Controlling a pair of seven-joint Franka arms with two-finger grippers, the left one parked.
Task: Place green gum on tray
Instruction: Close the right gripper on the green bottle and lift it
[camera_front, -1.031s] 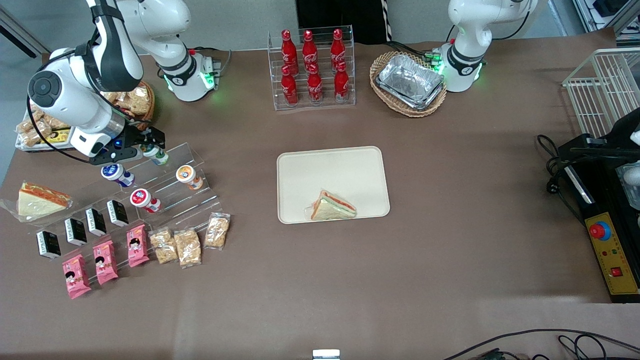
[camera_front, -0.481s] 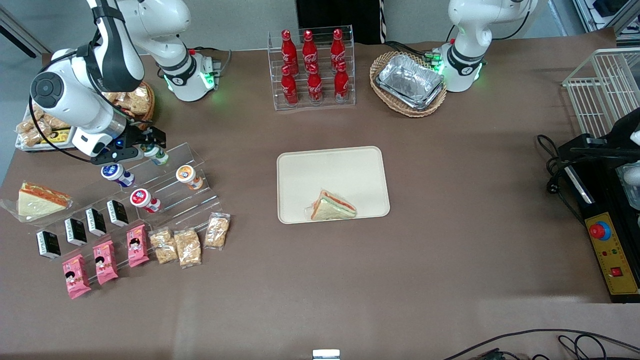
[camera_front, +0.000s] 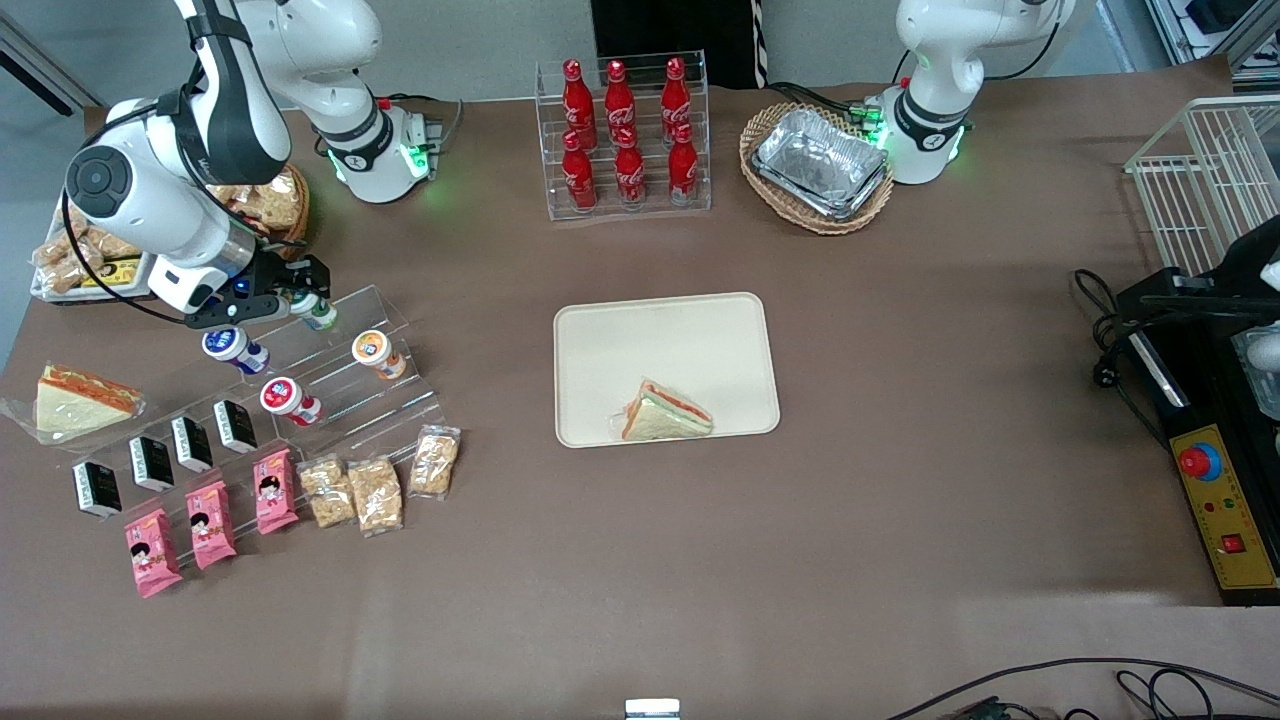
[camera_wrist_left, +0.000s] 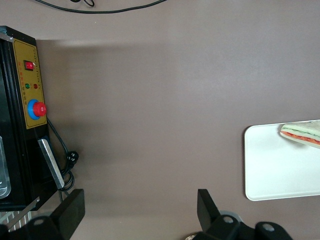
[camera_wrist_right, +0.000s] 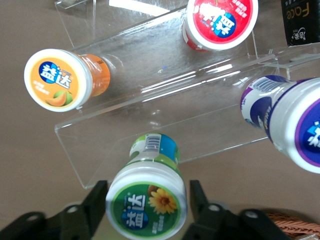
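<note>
The green gum needs to go on the beige tray. My right gripper will next grab the green gum by its lid (camera_wrist_right: 146, 210) to place it there.
The green gum (camera_wrist_right: 146, 207), a white bottle with a green lid, stands on the top step of a clear acrylic stand (camera_wrist_right: 200, 115). It also shows in the front view (camera_front: 319, 315). My right gripper (camera_wrist_right: 147, 196) is open and straddles the lid, one finger (camera_wrist_right: 97, 197) on each side, close to it. In the front view the gripper (camera_front: 303, 298) is over that bottle at the working arm's end of the table. The beige tray (camera_front: 660, 340) lies at the table's middle, apart from the gripper, with a wrapped sandwich (camera_front: 665, 412) on it near the middle of its nearer edge. The tray also shows in the left wrist view (camera_wrist_left: 280, 170).
On the stand are an orange-lidded bottle (camera_wrist_right: 59, 80), a red-lidded one (camera_wrist_right: 221, 22) and a blue-lidded one (camera_wrist_right: 295, 125). Black boxes (camera_front: 190, 443), pink packs (camera_front: 210, 525) and snack bags (camera_front: 375, 490) lie nearer the camera. A cola rack (camera_front: 622, 135) and a foil-tray basket (camera_front: 818, 165) stand farther back.
My right arm's wrist has shifted slightly; the gripper stays round the green gum, which has not moved. The gripper has started to close; nothing else has changed.
</note>
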